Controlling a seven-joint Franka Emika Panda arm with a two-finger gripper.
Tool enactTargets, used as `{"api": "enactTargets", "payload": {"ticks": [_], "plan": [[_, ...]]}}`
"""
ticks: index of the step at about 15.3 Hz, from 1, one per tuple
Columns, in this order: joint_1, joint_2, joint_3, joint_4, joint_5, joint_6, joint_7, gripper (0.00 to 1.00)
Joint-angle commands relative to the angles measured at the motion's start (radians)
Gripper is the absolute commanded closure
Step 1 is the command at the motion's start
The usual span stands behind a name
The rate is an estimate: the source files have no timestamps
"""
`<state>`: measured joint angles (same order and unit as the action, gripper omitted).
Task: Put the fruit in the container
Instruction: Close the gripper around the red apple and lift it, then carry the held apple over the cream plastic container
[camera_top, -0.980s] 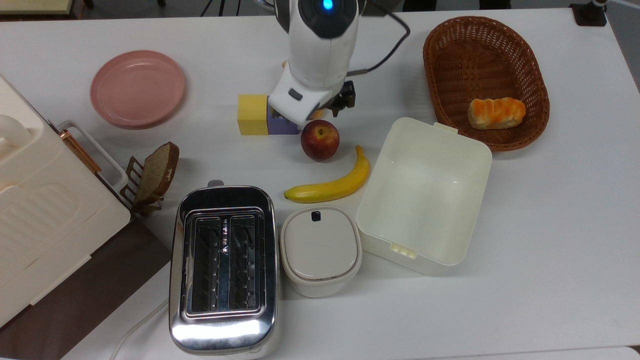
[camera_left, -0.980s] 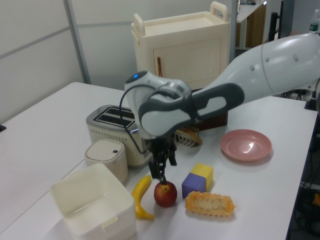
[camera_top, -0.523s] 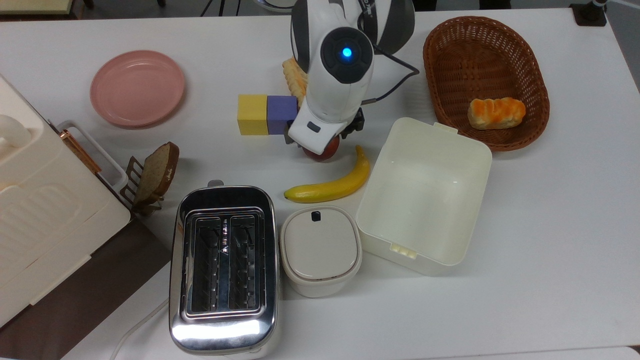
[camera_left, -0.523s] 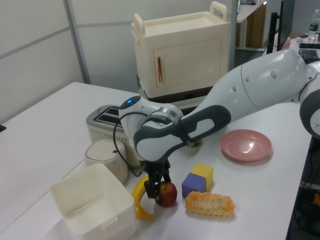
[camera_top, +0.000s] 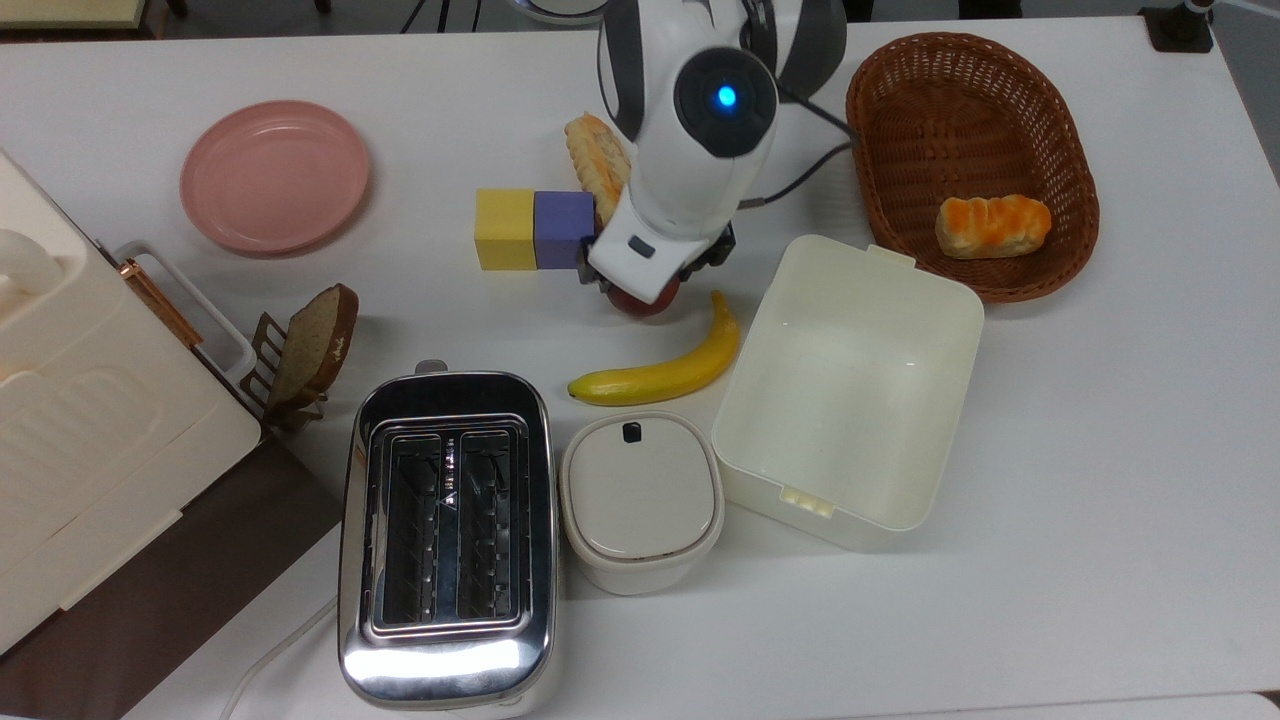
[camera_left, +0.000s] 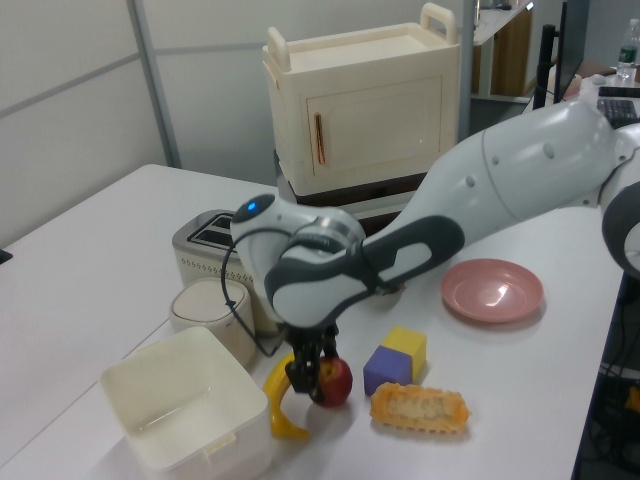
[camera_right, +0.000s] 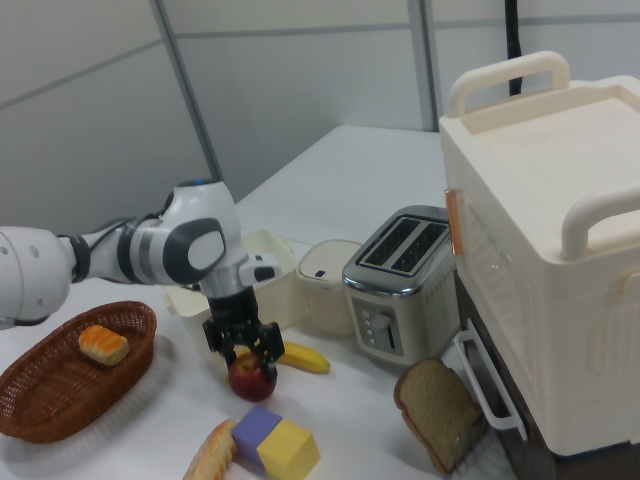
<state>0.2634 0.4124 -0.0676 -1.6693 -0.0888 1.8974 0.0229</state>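
Observation:
The dark-red fruit needs to go in the cream-white container (camera_left: 185, 405), so the robot's gripper needs to grab it by its rounded sides next.
The fruit (camera_top: 642, 303) is a dark-red round one standing on the white table, mostly covered by the arm's hand in the top view. It is plainer in the left view (camera_left: 338, 382) and the right view (camera_right: 250, 379). My gripper (camera_right: 245, 352) is lowered over the fruit, closed on it, with one finger on each side of its upper half. In the left view the gripper (camera_left: 312, 377) sits at the fruit's left side. The container (camera_top: 850, 520), a cream-white tub with nothing inside, lies to the top view's right of the fruit, across the banana's tip.
A banana (camera_top: 660, 375) lies between fruit and container. A lidded white pot (camera_top: 640, 490) and a toaster (camera_top: 445, 530) stand in front. Yellow and purple blocks (camera_top: 535, 230) and a pastry (camera_top: 597, 165) sit beside the hand. A wicker basket (camera_top: 900, 120) holds a bun.
The arm came down from above the fruit, so the fingers now stand around the fruit. The fruit has shifted slightly.

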Motion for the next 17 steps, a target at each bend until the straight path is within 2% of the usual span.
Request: {"api": "enactTargets", "payload": {"ticks": [1, 3, 7, 11, 14, 16, 17], "plan": [[-0.016, -0.127, -0.012, 0.015, -0.015, -0.051, -0.005, 0.78], [-0.012, -0.129, -0.011, 0.068, -0.011, -0.049, 0.031, 0.77], [-0.003, -0.124, 0.009, 0.126, 0.017, -0.037, 0.191, 0.74], [0.002, -0.115, 0.084, 0.2, 0.029, -0.034, 0.379, 0.74], [0.005, -0.077, 0.141, 0.226, 0.017, 0.064, 0.53, 0.71], [0.051, -0.043, 0.149, 0.226, -0.021, 0.107, 0.604, 0.56], [0.074, -0.024, 0.149, 0.226, -0.046, 0.114, 0.639, 0.53]]}}
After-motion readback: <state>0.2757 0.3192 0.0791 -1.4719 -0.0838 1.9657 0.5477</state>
